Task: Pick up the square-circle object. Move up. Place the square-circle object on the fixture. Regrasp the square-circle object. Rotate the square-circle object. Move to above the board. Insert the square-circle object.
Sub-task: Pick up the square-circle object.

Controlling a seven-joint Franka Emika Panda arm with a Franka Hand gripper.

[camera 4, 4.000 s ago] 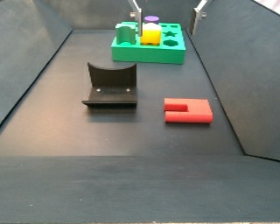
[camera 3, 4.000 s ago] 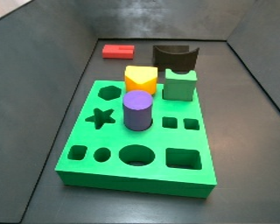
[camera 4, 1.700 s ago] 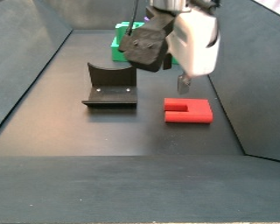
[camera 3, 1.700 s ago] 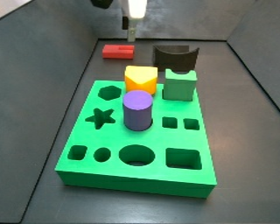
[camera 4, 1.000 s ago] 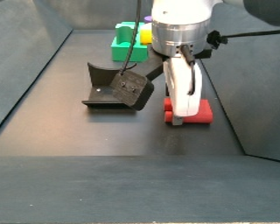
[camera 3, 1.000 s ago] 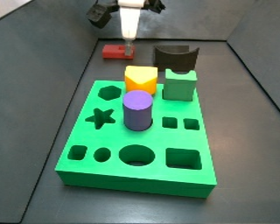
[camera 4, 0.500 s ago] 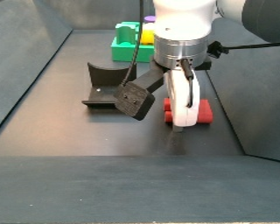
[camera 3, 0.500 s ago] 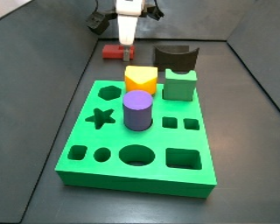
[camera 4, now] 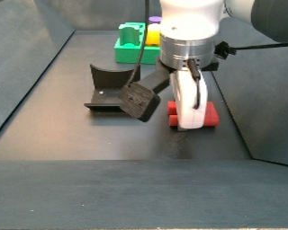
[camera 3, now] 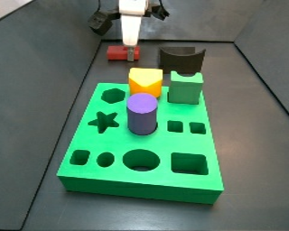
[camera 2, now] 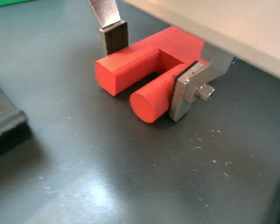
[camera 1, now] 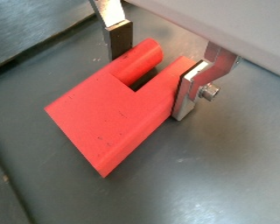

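Observation:
My gripper takes hold of the square-circle object by its square and round pegs next, to set it on the black fixture (camera 3: 181, 61).
The square-circle object (camera 1: 108, 109) is a small red block lying flat on the dark floor, with one square prong and one round prong (camera 2: 154, 96). My gripper (camera 1: 154, 59) is down over it and closing on it, one finger on each side of the two prongs. The silver finger (camera 1: 192, 87) rests against the square prong, while the dark pad (camera 1: 116, 39) rests against the round one. In a side view the arm covers most of the object (camera 4: 175, 111). The black fixture (camera 4: 111, 88) stands beside it. The green board (camera 3: 141, 135) lies further off.
On the board stand a green cube (camera 3: 187, 87), a yellow-orange block (camera 3: 144, 81) and a purple cylinder (camera 3: 141, 115). The fixture (camera 3: 181, 60) sits just behind the board. Grey walls enclose the floor on the sides and at the back.
Over the last second the gripper came down onto the red object and turned slightly. Since half a second ago almost nothing has moved.

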